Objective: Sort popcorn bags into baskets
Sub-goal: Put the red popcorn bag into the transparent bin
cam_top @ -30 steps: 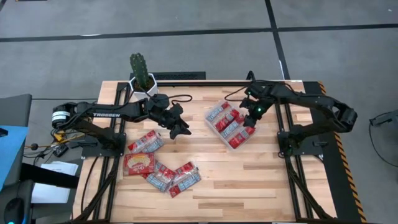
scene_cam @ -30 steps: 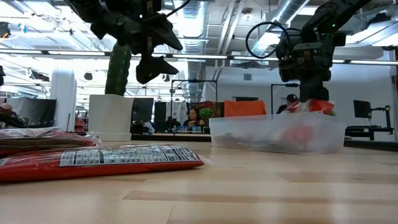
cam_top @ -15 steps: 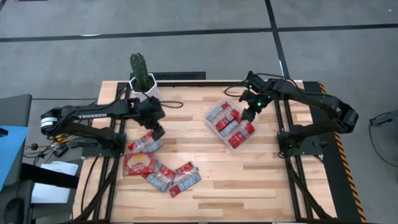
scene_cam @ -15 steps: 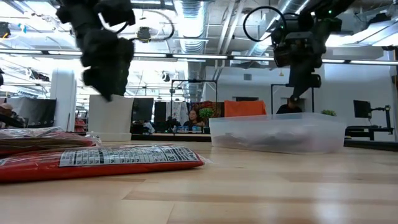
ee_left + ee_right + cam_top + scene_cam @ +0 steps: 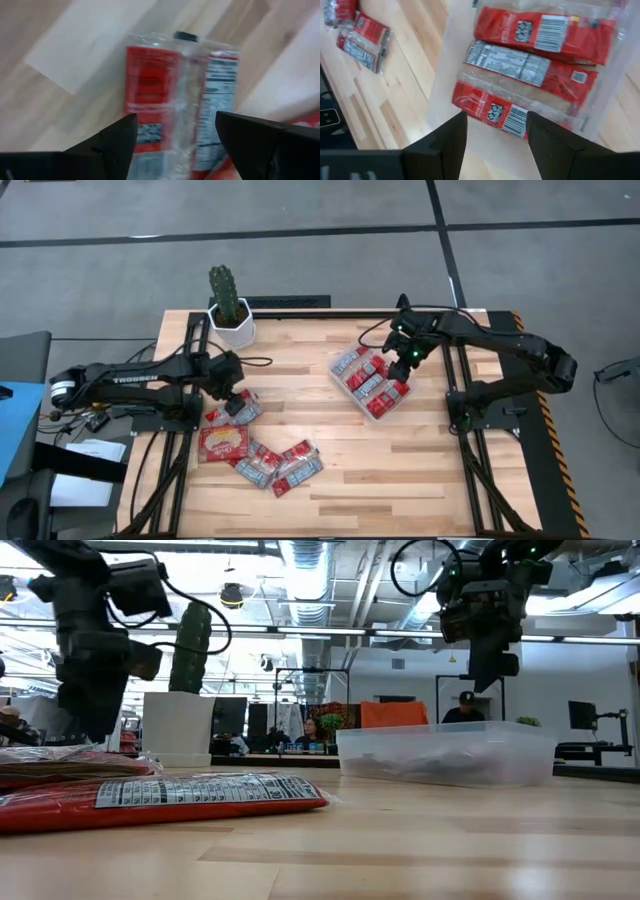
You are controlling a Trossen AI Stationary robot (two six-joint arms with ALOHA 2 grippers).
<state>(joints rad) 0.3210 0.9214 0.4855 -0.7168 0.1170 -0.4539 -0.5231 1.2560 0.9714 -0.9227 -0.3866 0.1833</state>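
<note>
I should grab this popcorn bag by its red printed side [image 5: 150,110] with my left gripper next. Then I can sort it into the clear plastic tray.
Several red foil popcorn bags lie flat near the table's left side: one [image 5: 237,411] under my left gripper, others [image 5: 225,443], [image 5: 258,466], [image 5: 298,465] nearer the front. The clear plastic tray [image 5: 343,388] holds more of these bags [image 5: 535,30]. My left gripper [image 5: 236,401] is open, pointing down; in the left wrist view [image 5: 175,117] its fingers stand on either side of a bag [image 5: 175,95] without touching it. My right gripper [image 5: 404,361] hovers open above the tray's far right part [image 5: 496,116]. In the low view it [image 5: 490,650] is well above the tray [image 5: 445,753].
A white pot with a cactus [image 5: 229,308] stands at the far left of the table. A bag [image 5: 160,798] lies close in front of the low camera. Bare wood stretches between the bags and the tray and along the near edge [image 5: 400,500].
My left gripper has swung from the table's middle toward the left edge and come down over the bag there. A bag that showed under my right gripper at the tray's rim now lies in the tray, and my right gripper has risen and shifted slightly toward the far edge.
</note>
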